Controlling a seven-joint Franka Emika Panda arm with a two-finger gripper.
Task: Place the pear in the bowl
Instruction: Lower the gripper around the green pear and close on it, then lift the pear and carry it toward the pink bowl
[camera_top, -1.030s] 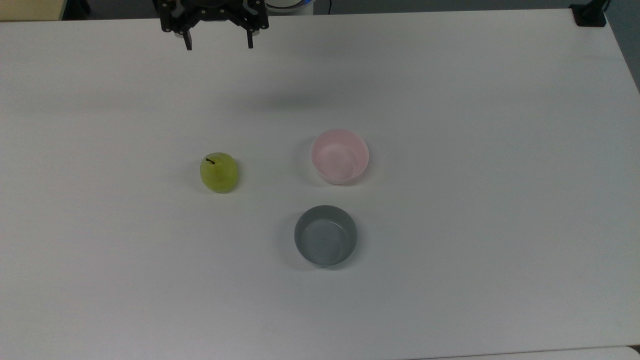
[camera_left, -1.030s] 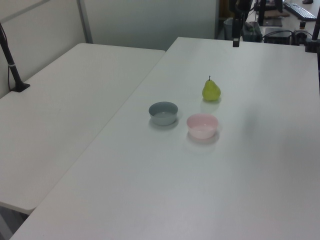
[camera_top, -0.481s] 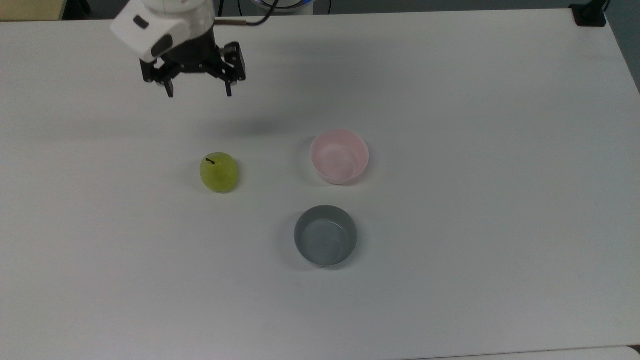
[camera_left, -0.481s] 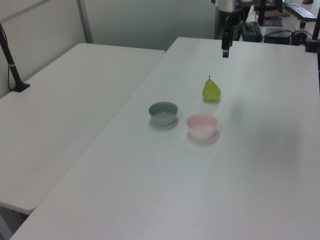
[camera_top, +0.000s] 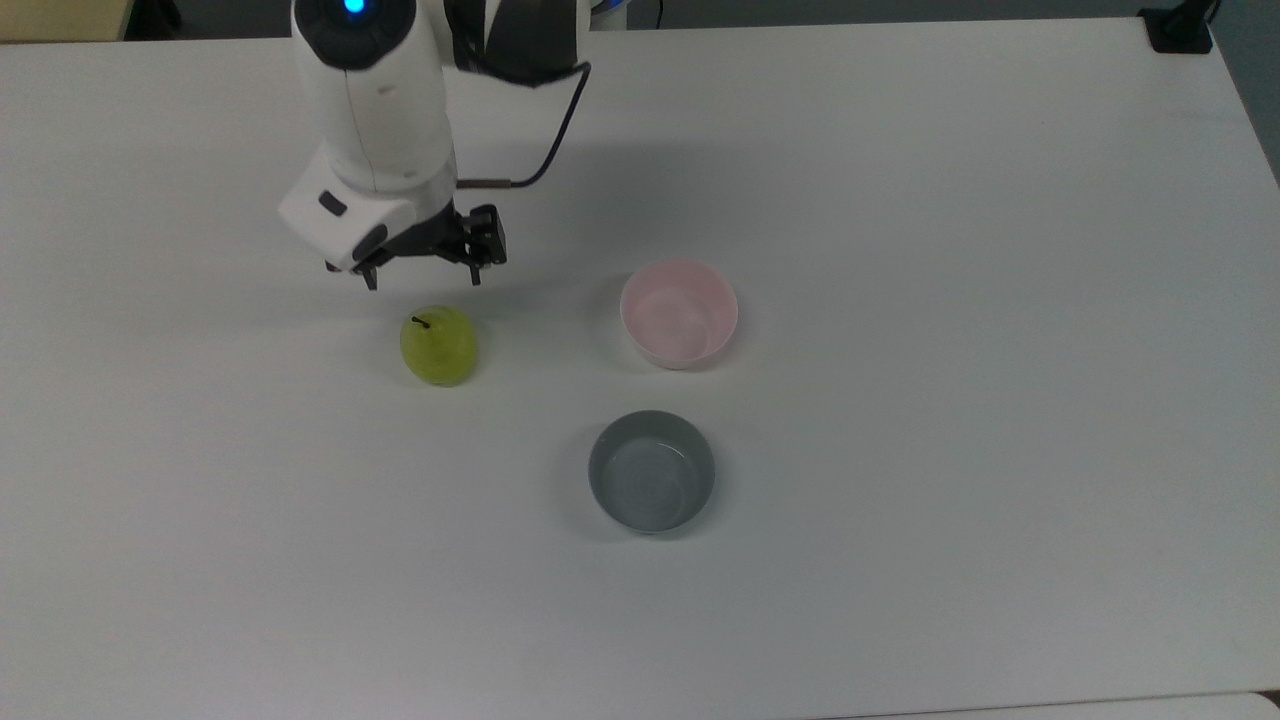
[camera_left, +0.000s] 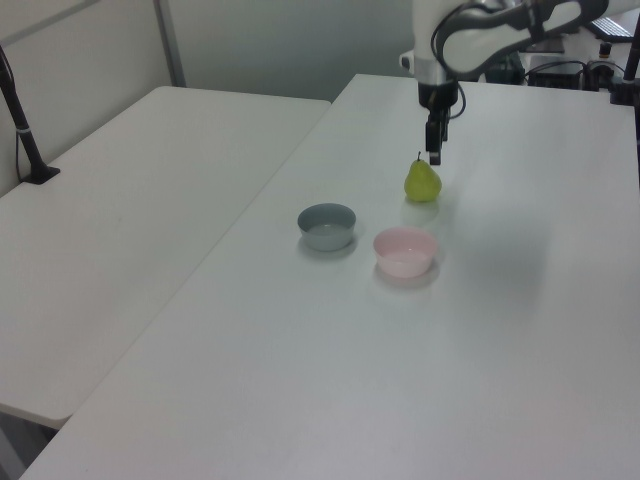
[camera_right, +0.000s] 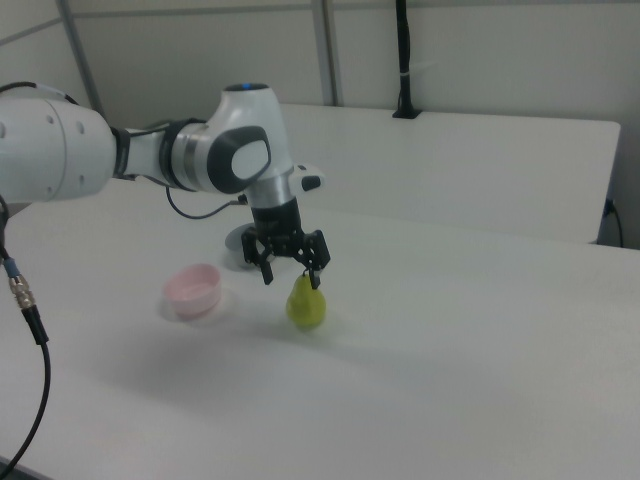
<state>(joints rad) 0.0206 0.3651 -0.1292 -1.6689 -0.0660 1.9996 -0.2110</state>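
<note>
The yellow-green pear should go in the pale pink bowl (camera_left: 405, 251), so my gripper needs to grab the yellow-green pear by its rounded body (camera_left: 423, 186) next.
The yellow-green pear (camera_top: 438, 345) stands upright on the white table (camera_top: 900, 200), dark stem up, also seen as the pear (camera_left: 422, 182) and the pear (camera_right: 305, 303). The pale pink bowl (camera_top: 679, 313) sits to its right in the top view and holds nothing; it shows as the bowl (camera_left: 405, 251) and the bowl (camera_right: 194, 289). My gripper (camera_top: 424, 277) hangs open just behind the pear in the top view, fingers spread wide but not yet around the stem, touching nothing. It appears as the gripper (camera_right: 291, 274) and the gripper (camera_left: 433, 152).
A grey bowl (camera_top: 651, 470) of similar size sits below the pink one in the top view, seen too as the grey bowl (camera_left: 327, 225). A second white table (camera_left: 130, 220) adjoins on the left view's left. A black post (camera_right: 403, 60) stands at the far table.
The arm has swept from the top view's upper edge down toward the pear, and the open gripper now hangs close behind it. Pear and both bowls have stayed put.
</note>
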